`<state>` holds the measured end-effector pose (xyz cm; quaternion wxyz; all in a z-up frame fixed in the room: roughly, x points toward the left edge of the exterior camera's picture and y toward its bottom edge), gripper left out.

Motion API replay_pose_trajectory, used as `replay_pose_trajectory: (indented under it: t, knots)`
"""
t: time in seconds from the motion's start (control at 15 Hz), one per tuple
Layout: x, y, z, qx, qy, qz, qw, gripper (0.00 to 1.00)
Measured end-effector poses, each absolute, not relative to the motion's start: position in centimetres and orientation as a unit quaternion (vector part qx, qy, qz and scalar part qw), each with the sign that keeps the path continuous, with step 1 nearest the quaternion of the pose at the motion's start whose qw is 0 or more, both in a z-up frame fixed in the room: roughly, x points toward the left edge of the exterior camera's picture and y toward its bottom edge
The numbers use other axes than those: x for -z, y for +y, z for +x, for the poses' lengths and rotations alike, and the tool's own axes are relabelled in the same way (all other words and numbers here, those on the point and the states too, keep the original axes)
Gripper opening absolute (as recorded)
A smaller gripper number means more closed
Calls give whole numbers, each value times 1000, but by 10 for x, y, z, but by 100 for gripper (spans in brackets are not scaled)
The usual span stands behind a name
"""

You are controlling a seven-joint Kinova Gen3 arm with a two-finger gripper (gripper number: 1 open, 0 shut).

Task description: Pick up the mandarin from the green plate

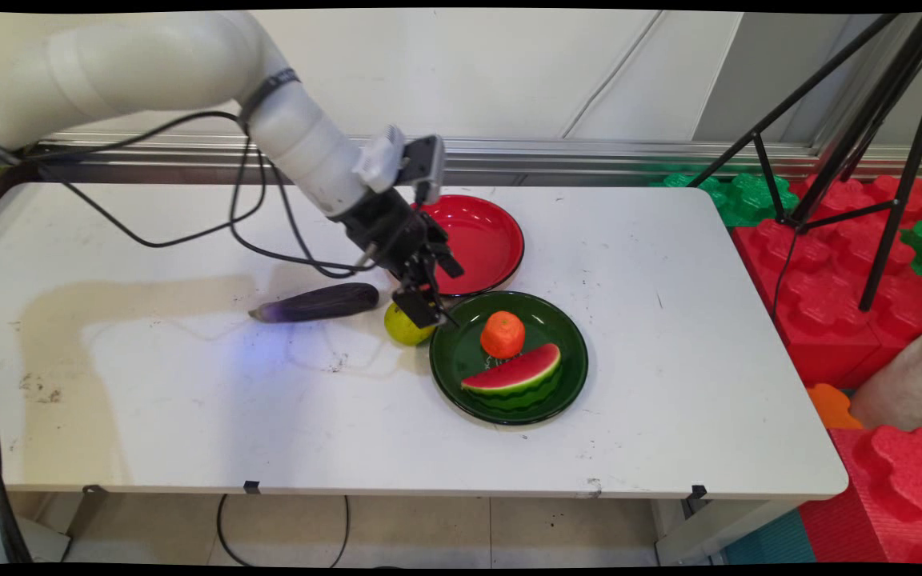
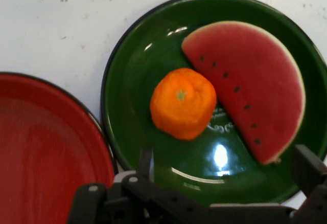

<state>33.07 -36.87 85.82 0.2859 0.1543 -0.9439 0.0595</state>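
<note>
I will grab the small orange by its rounded sides next, to clear it from the dark green plate.
My gripper hangs low over the left rim of a dark green plate, close beside a yellow-green round fruit on the table. In the hand view the gripper is open, its fingers spread wide with nothing between them. Below it the green plate carries an orange and a watermelon slice. In the main view the orange sits behind the watermelon slice. An empty red plate lies just behind the green one and shows at the left of the hand view.
A purple eggplant lies on the table left of the yellow-green fruit. Black cables hang from the arm over the table's back left. Right of the table stand red foam blocks, green foam blocks and a black tripod.
</note>
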Motion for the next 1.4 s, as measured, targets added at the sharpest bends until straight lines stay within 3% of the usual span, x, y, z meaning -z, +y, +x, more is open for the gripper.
replay_pose_trajectory:
  t: [1.4]
  knots:
    - [-780,-427,267,-44,-961,58,266,100]
